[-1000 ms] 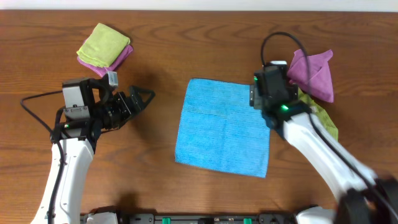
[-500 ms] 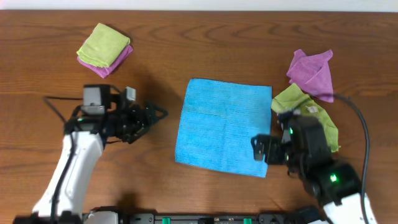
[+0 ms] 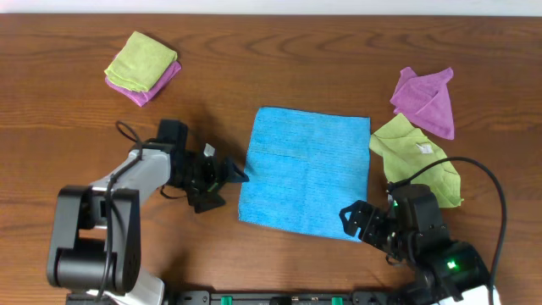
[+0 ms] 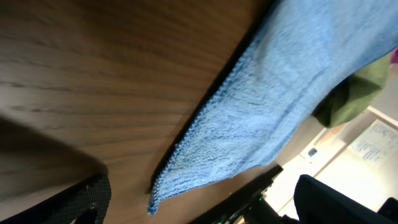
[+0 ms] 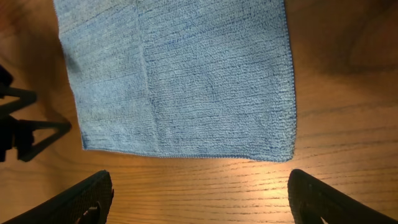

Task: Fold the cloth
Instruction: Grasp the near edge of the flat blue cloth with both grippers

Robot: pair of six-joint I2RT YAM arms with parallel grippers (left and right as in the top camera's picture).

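Observation:
The cloth needs to be folded, so my left gripper will next grab the cloth's near corner (image 3: pixel 242 218) (image 4: pixel 157 202) and leave the cloth's other near corner for my right gripper.
The sky-blue cloth (image 3: pixel 306 174) lies flat and spread out in the middle of the table, with a faint crease line across it; I see no tag on it. My left gripper (image 3: pixel 233 176) is open, low over the wood just left of the cloth's near-left edge. In the left wrist view the cloth's corner (image 4: pixel 186 174) lies between the spread fingers (image 4: pixel 84 200). My right gripper (image 3: pixel 356 222) is open and empty, just off the cloth's near-right corner. In the right wrist view the cloth (image 5: pixel 180 74) lies ahead of the spread fingers (image 5: pixel 81 199).
A folded lime-green cloth on a purple one (image 3: pixel 141 63) sits at the far left. A crumpled purple cloth (image 3: pixel 426 100) and a lime-green cloth (image 3: pixel 417 152) lie right of the blue cloth, close to my right arm. The table's front edge is near.
My left gripper has moved right to the cloth's left edge. My right arm has swung from the cloth's far-right corner down to its near-right corner. The cloth has not moved.

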